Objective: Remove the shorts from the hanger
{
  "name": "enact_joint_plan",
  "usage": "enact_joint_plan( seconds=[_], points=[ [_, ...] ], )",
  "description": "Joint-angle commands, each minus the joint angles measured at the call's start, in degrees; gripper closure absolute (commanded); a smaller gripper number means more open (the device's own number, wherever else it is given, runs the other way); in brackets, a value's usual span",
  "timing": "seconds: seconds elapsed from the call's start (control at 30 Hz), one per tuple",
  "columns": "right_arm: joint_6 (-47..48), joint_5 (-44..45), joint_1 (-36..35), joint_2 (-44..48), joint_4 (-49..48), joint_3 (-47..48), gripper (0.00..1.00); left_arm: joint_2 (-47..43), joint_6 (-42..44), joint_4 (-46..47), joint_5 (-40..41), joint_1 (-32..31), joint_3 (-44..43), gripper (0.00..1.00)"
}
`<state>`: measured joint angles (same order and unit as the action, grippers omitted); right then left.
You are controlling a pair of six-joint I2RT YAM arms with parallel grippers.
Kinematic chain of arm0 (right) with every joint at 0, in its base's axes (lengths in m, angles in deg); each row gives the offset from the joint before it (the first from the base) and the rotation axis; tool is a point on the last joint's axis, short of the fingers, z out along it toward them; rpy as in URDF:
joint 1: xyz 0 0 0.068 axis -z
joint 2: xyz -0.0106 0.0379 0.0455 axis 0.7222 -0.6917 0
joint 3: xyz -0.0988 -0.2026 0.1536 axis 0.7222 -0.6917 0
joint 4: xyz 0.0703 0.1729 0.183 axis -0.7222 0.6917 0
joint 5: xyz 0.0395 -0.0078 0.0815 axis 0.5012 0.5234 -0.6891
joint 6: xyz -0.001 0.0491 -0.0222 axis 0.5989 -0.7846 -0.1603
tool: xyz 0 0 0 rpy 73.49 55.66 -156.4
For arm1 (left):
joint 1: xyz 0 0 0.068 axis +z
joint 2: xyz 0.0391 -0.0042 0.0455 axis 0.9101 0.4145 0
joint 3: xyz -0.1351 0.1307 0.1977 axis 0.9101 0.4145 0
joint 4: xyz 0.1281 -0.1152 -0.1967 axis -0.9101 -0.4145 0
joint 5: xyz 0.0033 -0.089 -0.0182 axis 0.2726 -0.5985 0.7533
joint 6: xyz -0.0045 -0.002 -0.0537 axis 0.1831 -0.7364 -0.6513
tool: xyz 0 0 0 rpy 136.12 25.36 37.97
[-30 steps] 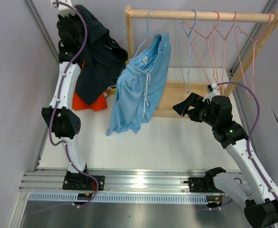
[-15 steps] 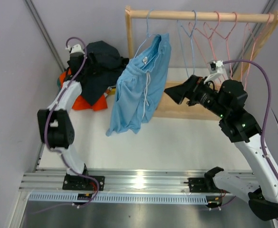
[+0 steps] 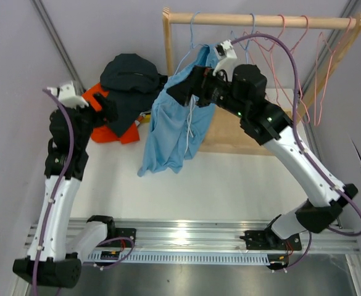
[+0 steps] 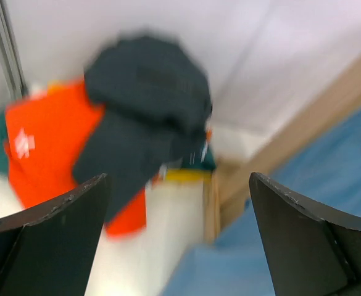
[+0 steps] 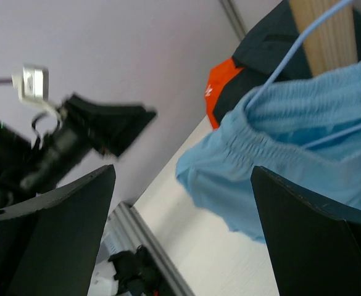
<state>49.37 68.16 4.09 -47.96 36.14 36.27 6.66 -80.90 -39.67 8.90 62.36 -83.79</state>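
Observation:
My right gripper grabs the blue hanger by its bare sloping arm (image 3: 184, 58) (image 5: 290, 54) next, between hook and waistband, which leaves the shorts free to be removed.
Light blue shorts (image 3: 174, 126) with a white drawstring hang from a blue hanger (image 3: 189, 43) at the left end of the wooden rack (image 3: 260, 20). My right gripper (image 3: 183, 89) is open just beside their waistband, nothing between its fingers; in the right wrist view the shorts (image 5: 291, 160) and hanger (image 5: 297, 49) lie ahead of the gripper (image 5: 183, 246). Dark shorts (image 3: 131, 77) lie on orange shorts (image 3: 109, 131) in a pile at the back left. My left gripper (image 3: 105, 110) is open and empty, near that pile (image 4: 146, 98).
Several empty pink and blue hangers (image 3: 291, 55) hang on the rack's right half. The rack's wooden base (image 3: 229, 132) sits behind the blue shorts. A grey wall post (image 3: 57, 43) stands at the left. An aluminium rail (image 3: 186, 237) runs along the near edge.
My left gripper opened, dropped the dark shorts on the pile and drew back to the near left. My right arm swung up and left to the light blue shorts.

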Motion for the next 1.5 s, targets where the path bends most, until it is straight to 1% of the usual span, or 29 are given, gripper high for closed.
enact_joint_plan(
  seconds=[0.0, 0.03, 0.07, 0.1, 0.13, 0.17, 0.2, 0.27, 0.37, 0.67, 0.73, 0.77, 0.83, 0.87, 0.93, 0.97, 1.03, 1.07, 1.1, 1.13, 1.27, 1.3, 1.37, 1.4, 1.43, 1.47],
  points=[
    [5.40, 6.32, 0.23, -5.73, -0.75, 9.71, 0.01, -5.74, 1.32, -8.20, -4.80, -0.27, 8.30, 0.01],
    [6.20, 7.21, 0.23, -7.49, -0.23, 13.99, 0.01, -7.41, 1.58, -9.59, -4.54, -0.27, 11.27, 0.01],
    [6.99, 7.91, 0.23, -10.64, 0.39, 15.95, 0.01, -10.48, 1.67, -10.13, -4.45, -0.27, 12.08, 0.01],
    [8.13, 8.87, 0.49, -13.72, 0.57, 19.80, 0.01, -11.73, 1.67, -10.83, -4.44, -0.36, 14.27, 0.01],
    [8.75, 8.97, 0.32, -13.75, 0.83, 19.83, 0.01, -13.13, 1.58, -10.84, -4.44, -0.36, 14.29, 0.01],
    [9.01, 10.71, 0.40, -16.36, 1.01, 22.88, 0.01, -14.45, 1.32, -11.19, -4.36, -0.36, 16.55, 0.01],
    [9.28, 11.34, 0.40, -17.51, 1.10, 24.22, 0.01, -17.33, 0.88, -11.10, -3.66, -0.36, 17.36, 0.01],
    [9.63, 13.27, 0.58, -20.23, 1.27, 27.11, 0.01, -19.81, 0.36, -11.10, -3.57, -0.36, 19.81, 0.00],
    [9.02, 14.94, 0.67, -21.92, 0.75, 27.92, 0.01, -23.60, -0.08, -10.40, -3.48, -0.36, 22.19, 0.01],
    [6.55, 18.02, 0.14, -24.56, -0.39, 28.27, 0.03, -24.74, -0.26, -10.40, -6.55, -0.45, 22.81, 0.01],
    [6.64, 18.81, -0.21, -24.73, -1.01, 27.66, 0.15, -25.01, -0.26, -10.14, -6.90, -0.45, 22.90, 0.01],
    [6.64, 18.82, -0.21, -24.73, -1.53, 27.66, 0.27, -25.01, -0.35, -10.14, -7.34, -0.45, 22.90, 0.01],
    [6.56, 19.08, -0.39, -24.91, -1.89, 27.74, 0.41, -25.01, -0.26, -9.96, -7.69, -0.45, 22.99, 0.01],
    [6.47, 18.99, -0.47, -24.82, -2.15, 27.75, 0.53, -24.92, -0.26, -9.96, -7.87, -0.45, 22.99, 0.01],
    [6.47, 19.17, -0.74, -24.65, -2.24, 27.83, 0.66, -25.01, -0.18, -10.14, -7.96, -0.45, 22.99, 0.01],
    [6.56, 19.17, -0.91, -24.21, -2.07, 27.83, 0.75, -24.84, -0.09, -10.14, -8.22, -0.45, 22.99, 0.01],
    [7.17, 19.78, -1.26, -23.59, -1.89, 27.92, 0.83, -25.01, 0.26, -10.14, -8.57, -0.45, 22.90, 0.01],
    [7.35, 19.96, -1.35, -22.63, -1.80, 27.92, 0.92, -24.92, 0.44, -9.96, -9.01, -0.45, 22.64, 0.01],
    [7.70, 20.13, -1.44, -22.01, -1.72, 27.92, 0.97, -24.83, 0.88, -9.09, -10.67, -0.79, 22.38, 0.01],
    [7.87, 20.57, -1.62, -21.40, -1.63, 27.92, 1.00, -24.75, 0.79, -8.73, -10.86, -1.49, 22.11, 0.01],
    [8.66, 20.57, -2.32, -17.97, -1.80, 28.27, 1.00, -22.29, 0.09, -7.24, -9.64, -6.76, 19.57, 0.00],
    [8.93, 20.57, -2.58, -16.49, -1.80, 28.27, 1.00, -21.41, -0.26, -6.71, -8.06, -10.43, 17.21, 0.01],
    [10.15, 21.19, -3.63, -14.90, -1.89, 28.18, 1.00, -19.22, -0.26, -5.92, -5.08, -15.01, 15.70, 0.01],
    [10.42, 21.80, -3.90, -13.67, -1.98, 27.92, 1.00, -18.60, -0.26, -4.53, -3.23, -19.99, 13.87, 0.01],
    [10.51, 21.89, -4.08, -13.14, -1.54, 27.83, 1.00, -17.98, -0.09, -3.47, -1.30, -22.31, 13.59, 0.01],
    [10.60, 21.98, -4.17, -12.70, -1.28, 27.75, 1.00, -16.41, -0.17, -2.50, -1.19, -24.24, 13.15, 0.01]
  ],
)
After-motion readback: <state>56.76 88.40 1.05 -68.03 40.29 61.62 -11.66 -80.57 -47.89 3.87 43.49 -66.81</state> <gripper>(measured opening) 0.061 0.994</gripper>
